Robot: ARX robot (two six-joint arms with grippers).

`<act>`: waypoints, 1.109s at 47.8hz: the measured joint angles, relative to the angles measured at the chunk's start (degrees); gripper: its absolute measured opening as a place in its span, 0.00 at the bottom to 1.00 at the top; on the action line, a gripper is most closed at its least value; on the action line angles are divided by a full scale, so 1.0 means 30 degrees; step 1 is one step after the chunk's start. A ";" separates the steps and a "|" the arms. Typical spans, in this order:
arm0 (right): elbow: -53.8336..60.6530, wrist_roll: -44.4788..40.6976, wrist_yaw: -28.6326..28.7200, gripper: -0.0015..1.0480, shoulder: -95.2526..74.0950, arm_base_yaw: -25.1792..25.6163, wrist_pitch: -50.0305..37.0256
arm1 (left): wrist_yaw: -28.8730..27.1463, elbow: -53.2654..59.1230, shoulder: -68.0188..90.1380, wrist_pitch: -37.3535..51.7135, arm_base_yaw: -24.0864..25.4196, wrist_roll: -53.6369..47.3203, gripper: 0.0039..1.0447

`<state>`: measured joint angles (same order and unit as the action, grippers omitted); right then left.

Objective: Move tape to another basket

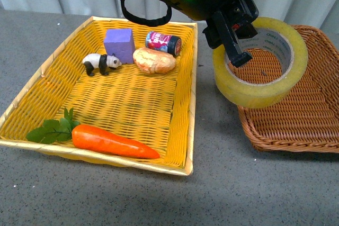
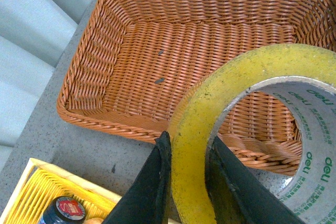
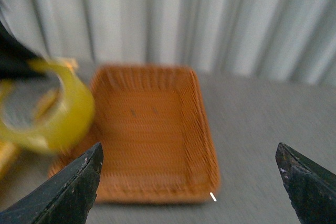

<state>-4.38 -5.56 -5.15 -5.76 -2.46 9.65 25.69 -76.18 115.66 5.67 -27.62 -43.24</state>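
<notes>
My right gripper is going to pinch the tape by its free side [image 2: 318, 66] next. It will take over the tape [image 2: 210, 124] and put it in the brown basket.
The tape [image 1: 254, 86], a wide yellowish roll with a white printed core, hangs in the air over the left rim of the brown wicker basket [image 1: 312, 115]. My left gripper [image 1: 231, 36] is shut on the roll's wall, one finger inside the core and one outside. The left wrist view shows the same grip, the tape [image 2: 210, 124] pinched between both black fingers [image 2: 152, 182] above the basket [image 2: 157, 40], which holds nothing. My right gripper [image 3: 191, 182] is open and holds nothing; its blurred view takes in the basket [image 3: 152, 129] and the tape [image 3: 68, 114].
A bright yellow woven basket [image 1: 53, 67] fills the left side, holding a carrot [image 1: 114, 142], a bread roll [image 1: 154, 60], a purple block [image 1: 118, 43], a small can [image 1: 163, 43] and a toy panda [image 1: 99, 63]. Grey tabletop [image 1: 222, 183] lies in front. White curtains [image 3: 210, 14] hang behind.
</notes>
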 joint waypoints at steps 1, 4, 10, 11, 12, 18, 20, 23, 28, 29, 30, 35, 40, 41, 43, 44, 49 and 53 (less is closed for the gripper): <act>-0.0299 -0.0685 0.0007 0.91 -0.0678 -0.0168 0.0379 | 0.0007 0.0000 0.0000 0.0000 -0.0007 0.0000 0.15; -0.0852 -0.2310 0.0954 0.91 -0.3235 -0.0255 -0.0138 | 0.0015 0.0000 0.0000 0.0000 -0.0015 -0.0007 0.15; -0.2120 -0.2900 0.1647 0.91 -0.7249 -0.0525 -0.2025 | 0.0007 0.0000 0.0015 0.0000 -0.0036 0.0000 0.15; -0.2375 -0.2892 0.1829 0.91 -0.8072 -0.0641 -0.2433 | 0.0007 0.0000 0.0015 0.0000 -0.0036 0.0000 0.15; -0.2623 -0.2878 0.2011 0.91 -0.8852 -0.0787 -0.2812 | 0.0015 0.0000 0.0015 0.0000 -0.0036 0.0000 0.15; -0.5377 -0.1501 0.3191 0.91 -1.5205 -0.1836 -0.4000 | 0.0007 0.0000 0.0015 0.0000 -0.0036 0.0000 0.15; -0.6127 -0.1020 0.3388 0.91 -1.6662 -0.2004 -0.4430 | 0.0015 0.0000 0.0015 0.0000 -0.0036 0.0000 0.15; -0.7009 -0.0357 0.3410 0.91 -1.8280 -0.2142 -0.5078 | 0.0007 0.0000 0.0015 0.0000 -0.0029 0.0000 0.15; -0.8276 0.0750 0.3388 0.91 -2.0414 -0.2361 -0.5639 | 0.0007 0.0000 0.0015 0.0000 -0.0036 0.0000 0.15; -0.8561 0.0918 0.3300 0.91 -2.0910 -0.2412 -0.5683 | 0.0015 0.0000 0.0015 0.0000 -0.0036 0.0000 0.15; -0.8816 0.1107 0.3220 0.91 -2.1369 -0.2477 -0.5705 | 0.0007 0.0000 0.0015 0.0000 -0.0036 0.0000 0.15; -0.9559 0.1698 0.2812 0.91 -2.3103 -0.2754 -0.5756 | 0.0015 0.0000 0.0015 0.0000 -0.0036 0.0000 0.15; -0.9974 0.2368 0.2769 0.91 -2.4487 -0.3016 -0.5734 | 0.0007 0.0000 0.0015 0.0000 -0.0036 0.0000 0.15; -1.0098 0.2470 0.2732 0.91 -2.4815 -0.3082 -0.5741 | 0.0015 0.0000 0.0015 0.0000 -0.0036 0.0000 0.15; -1.0229 0.2550 0.2623 0.91 -2.5186 -0.3140 -0.5850 | 0.0007 0.0000 0.0015 0.0000 -0.0036 0.0000 0.15; -1.0258 0.2608 0.2623 0.91 -2.5267 -0.3147 -0.5858 | 0.0007 0.0000 0.0015 0.0000 -0.0036 0.0000 0.15; -1.0608 0.3082 0.2834 0.91 -2.5908 -0.3191 -0.5850 | 0.0007 0.0000 0.0015 0.0000 -0.0036 0.0000 0.15; -1.0892 0.3439 0.2900 0.91 -2.6403 -0.3228 -0.5909 | 0.0007 0.0000 0.0015 0.0000 -0.0036 0.0000 0.15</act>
<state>-37.06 4.75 3.55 -84.97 -12.14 -8.08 25.71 -76.18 115.70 5.67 -27.73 -43.24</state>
